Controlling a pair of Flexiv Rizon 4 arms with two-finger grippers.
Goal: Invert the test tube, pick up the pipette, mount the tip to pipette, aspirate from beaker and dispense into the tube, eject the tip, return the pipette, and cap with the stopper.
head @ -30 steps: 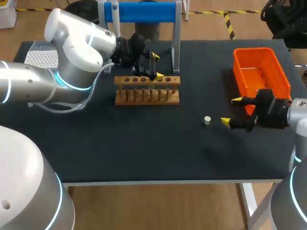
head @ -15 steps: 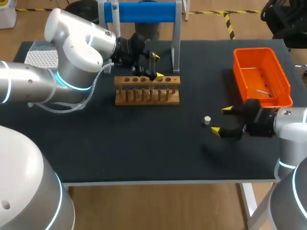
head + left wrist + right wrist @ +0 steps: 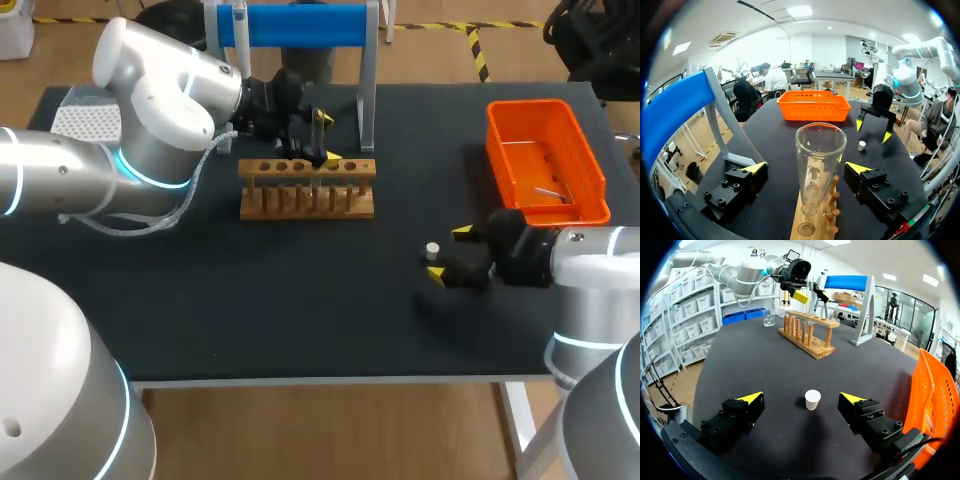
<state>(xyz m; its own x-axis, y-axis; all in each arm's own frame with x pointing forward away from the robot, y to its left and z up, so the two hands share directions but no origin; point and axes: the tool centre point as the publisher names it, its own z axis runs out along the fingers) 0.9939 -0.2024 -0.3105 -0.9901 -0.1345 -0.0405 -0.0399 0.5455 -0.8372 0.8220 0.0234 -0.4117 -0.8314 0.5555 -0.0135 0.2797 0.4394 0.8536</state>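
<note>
The right gripper grabs the stopper by its wide top [image 3: 432,247] [image 3: 813,394] next, which leaves the stopper's narrow end free to plug the test tube.
A clear test tube [image 3: 819,160] stands mouth up in the wooden rack [image 3: 306,188]. My left gripper [image 3: 325,138] hangs over the rack, open, and the tube rises between its yellow-tipped fingers [image 3: 754,169]; I see no firm contact on both sides. A small white stopper [image 3: 432,250] lies on the black table right of the rack. My right gripper [image 3: 448,252] is low at the stopper, open. In the right wrist view the stopper [image 3: 812,399] sits just ahead of the gripper [image 3: 802,399], midway between the fingers and touching neither.
An orange bin [image 3: 545,160] stands at the right back, close behind my right arm. A blue-barred stand [image 3: 300,25] rises behind the rack. A small glass beaker [image 3: 768,317] sits beyond the rack, and a white tip box [image 3: 85,120] lies at the far left.
My right gripper has moved left from beside the orange bin to the stopper, its fingers now on either side of it. The left arm and the tube have not moved.
</note>
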